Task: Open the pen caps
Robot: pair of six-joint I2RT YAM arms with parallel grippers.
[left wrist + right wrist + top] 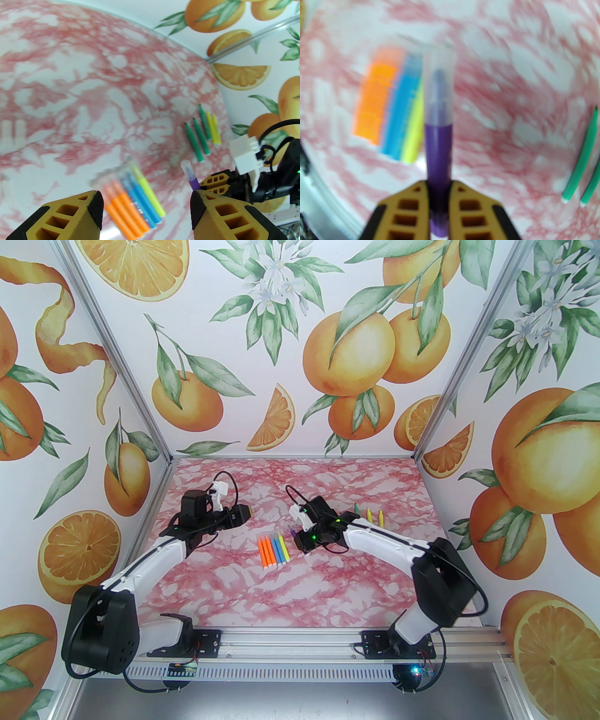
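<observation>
I will next grab the purple pen by its translucent cap with my left gripper to open the cap. The pen's body is left to my right gripper.
My right gripper (439,185) is shut on a purple pen (437,145) and holds it above the table. The pen's cap (438,86) is on; it looks translucent, with the tip showing through. In the left wrist view the same purple pen (192,181) sticks out of the right gripper (204,185). My left gripper (146,206) hangs open with nothing between its fingers, left of the pen. A row of orange, blue and yellow pens (273,549) lies below both grippers. Three green pens (198,140) and two yellow pens (214,129) lie further right.
The pink marbled table (300,587) has free room in front of the pen row. Orange-print walls (300,357) close the back and sides. The right arm (389,540) stretches over the table beside the green and yellow pens (370,514).
</observation>
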